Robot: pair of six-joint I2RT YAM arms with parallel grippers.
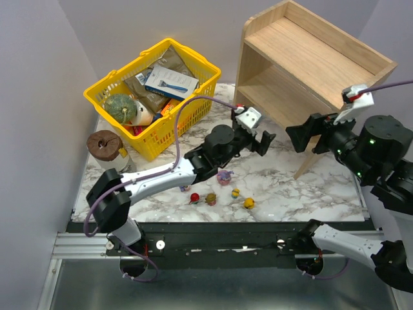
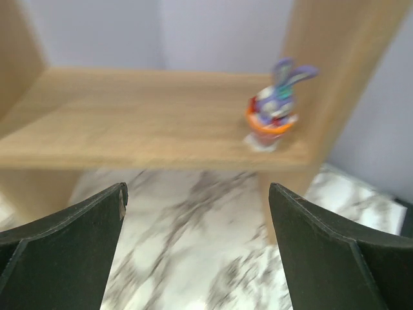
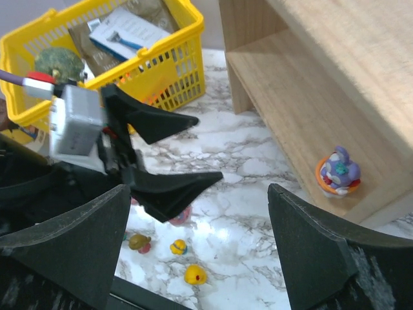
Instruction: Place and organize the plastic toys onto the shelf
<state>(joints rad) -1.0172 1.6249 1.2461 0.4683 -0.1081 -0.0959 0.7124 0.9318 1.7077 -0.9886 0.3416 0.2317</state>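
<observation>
To hand over the purple-pink toy (image 1: 224, 176), my right gripper should next grab its purple ear. That leaves the toy's body free for my left gripper.
The light-wood shelf (image 1: 303, 48) stands at the back right, and its lower tier shows in the left wrist view (image 2: 142, 123). One purple long-eared toy (image 2: 276, 106) stands on that lower tier near the right panel; it also shows in the right wrist view (image 3: 337, 173). On the marble table lie a purple-pink toy (image 1: 224, 176), a red one (image 1: 194, 197), an olive one (image 1: 211, 198) and two yellow ones (image 1: 235, 192) (image 1: 249, 203). My left gripper (image 1: 261, 141) is open and empty in front of the shelf. My right gripper (image 1: 300, 137) is open and empty, facing it.
A yellow basket (image 1: 193, 68) with grocery packets and a green-grey gourd (image 1: 120, 106) stands at the back left. A brown-lidded jar (image 1: 105, 145) stands in front of it. The table's front edge has a black rail (image 1: 213, 229).
</observation>
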